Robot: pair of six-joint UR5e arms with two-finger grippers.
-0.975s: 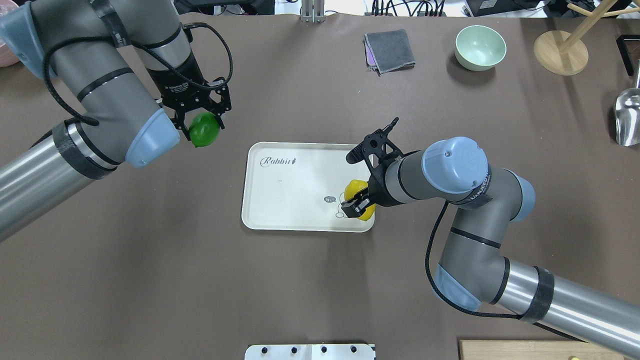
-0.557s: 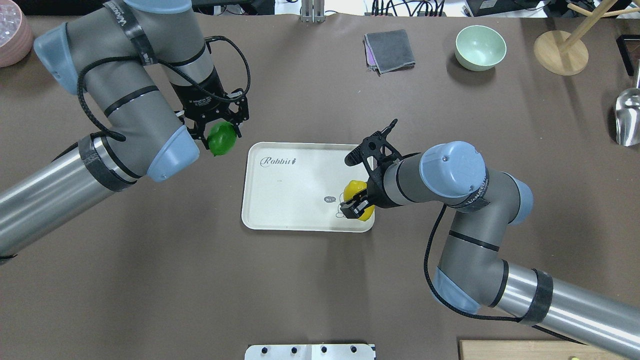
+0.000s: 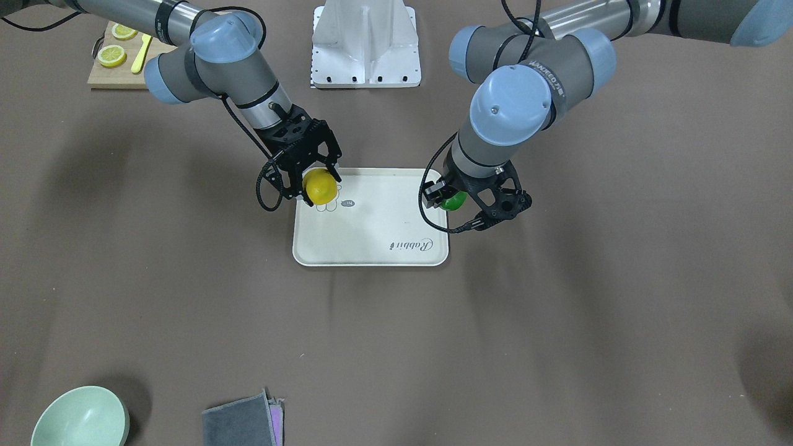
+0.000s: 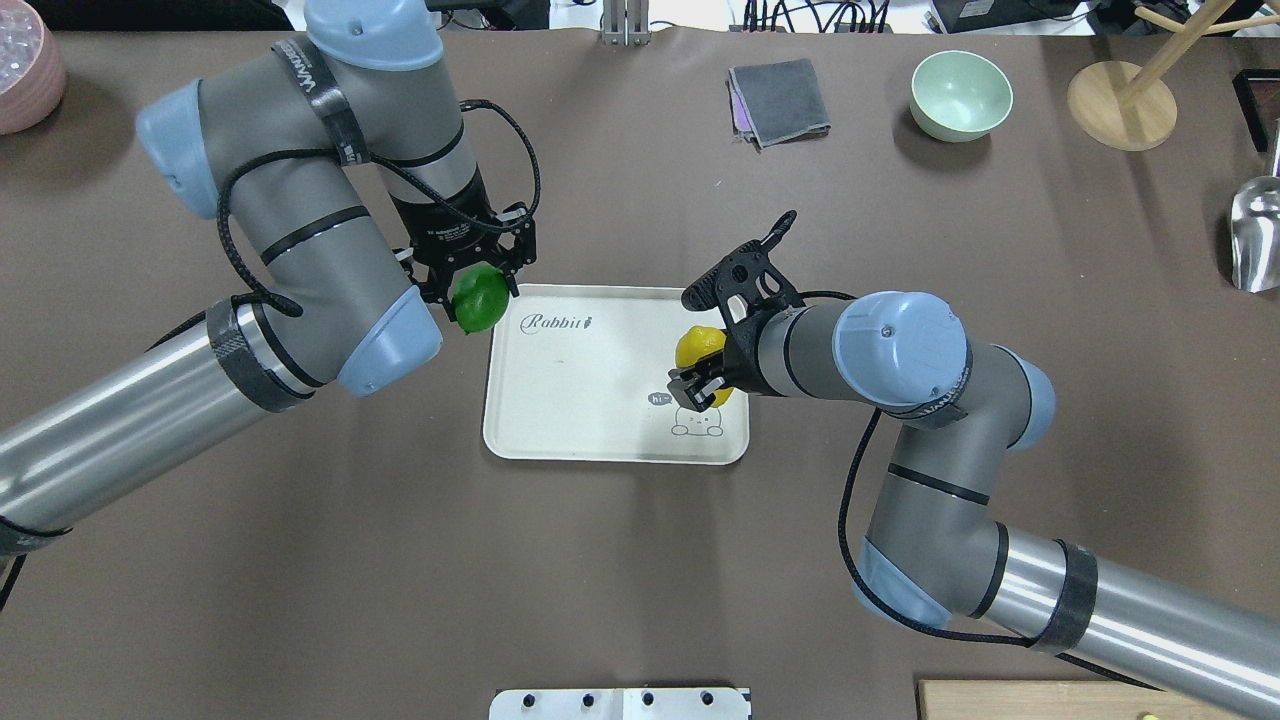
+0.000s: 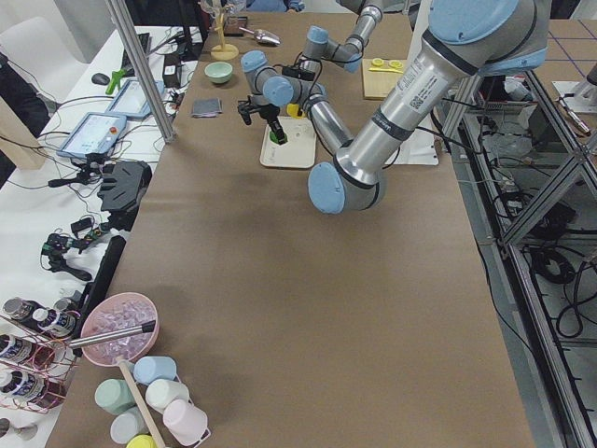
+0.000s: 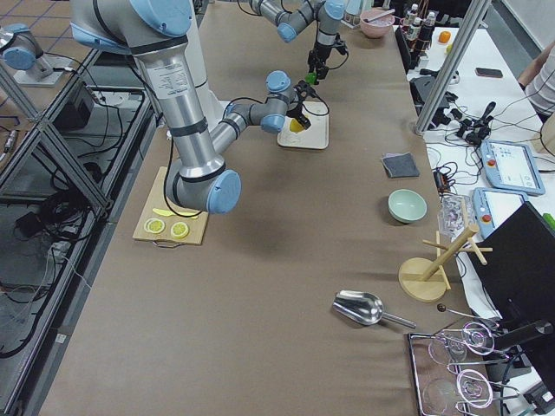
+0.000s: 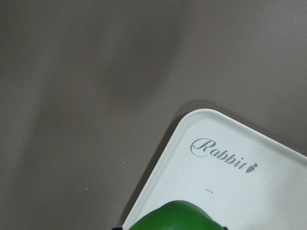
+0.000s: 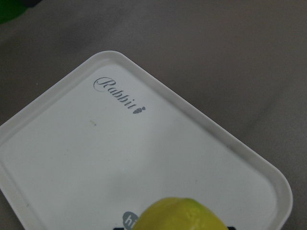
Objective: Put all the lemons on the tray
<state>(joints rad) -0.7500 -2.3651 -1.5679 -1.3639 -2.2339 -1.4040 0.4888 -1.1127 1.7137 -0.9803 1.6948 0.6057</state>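
Observation:
The green lemon overhangs the tray's rim, so my left gripper should hold it until it's nearer the tray's middle.
My left gripper (image 4: 478, 291) is shut on the glossy green lemon (image 4: 482, 306) and holds it over the far left corner of the tray (image 4: 590, 390). The left wrist view shows the green lemon (image 7: 175, 216) above the tray's edge (image 7: 230, 191). My right gripper (image 4: 703, 363) is shut on the yellow lemon (image 4: 699, 347) and holds it over the tray's right side, just beyond the bear drawing. The front view shows the yellow lemon (image 3: 321, 187), the green lemon (image 3: 455, 201) and the off-white tray (image 3: 372, 238). The right wrist view shows the yellow lemon (image 8: 180, 215) above the tray (image 8: 144, 158).
A folded grey cloth (image 4: 778, 100), a pale green bowl (image 4: 960, 92), a wooden stand (image 4: 1120, 105) and a metal scoop (image 4: 1255, 235) lie at the far right. A pink bowl (image 4: 25, 65) is far left. A cutting board (image 3: 105, 71) holds lemon slices.
My left arm has carried the green lemon rightwards to the tray's far left corner. My right gripper has moved the yellow lemon off the bear drawing, away from the tray's near edge.

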